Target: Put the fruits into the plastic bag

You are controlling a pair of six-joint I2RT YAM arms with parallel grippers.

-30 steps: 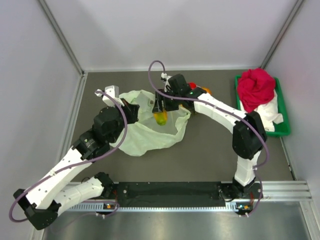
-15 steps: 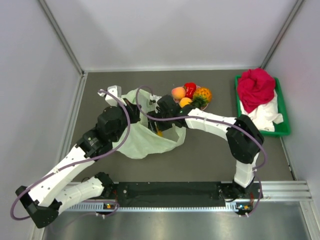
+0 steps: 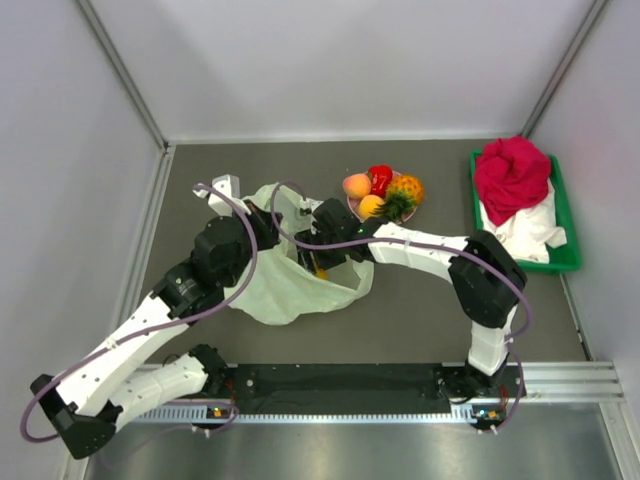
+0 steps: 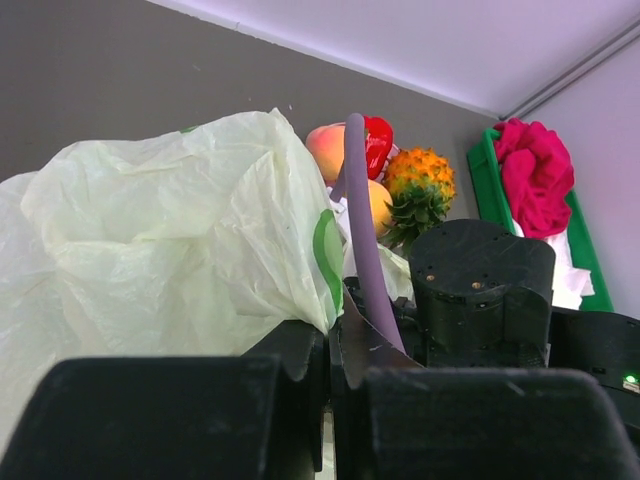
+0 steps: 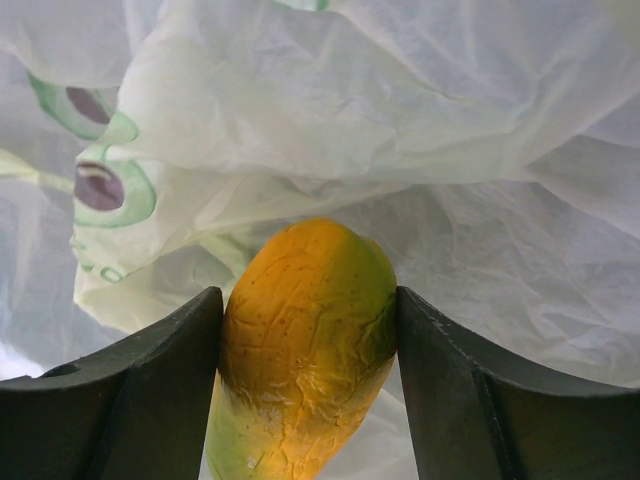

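Note:
Bag film (image 4: pixel 170 230) surrounds the orange-yellow mango within the bag's opening, so the mango would end inside the bag. It is time for my right gripper to open now.
The pale-green plastic bag (image 3: pixel 285 290) lies left of centre on the dark table. My left gripper (image 3: pixel 268 220) is shut on its upper rim; the left wrist view shows the film (image 4: pixel 170 230) pinched at my left gripper (image 4: pixel 338 330). My right gripper (image 3: pixel 318 262) reaches into the bag's mouth. It is shut on an orange-yellow mango (image 5: pixel 305 340), which sits between both fingers (image 5: pixel 160 370) with bag film (image 5: pixel 400 120) all around. Other fruits stand behind the bag: a peach-coloured one (image 3: pixel 355 185), a red one (image 3: pixel 380 178), a small pineapple (image 3: pixel 405 190) and an orange one (image 3: pixel 371 205).
A green tray (image 3: pixel 563 215) at the right edge holds a red cloth bundle (image 3: pixel 512 175) and white cloth. The right arm's black wrist (image 4: pixel 480 290) sits close beside my left gripper. Grey walls enclose the table on three sides.
My right arm has swung down and left from above the plate, carrying the mango into the bag's mouth. The fruits behind it now show. My left gripper kept hold of the bag rim.

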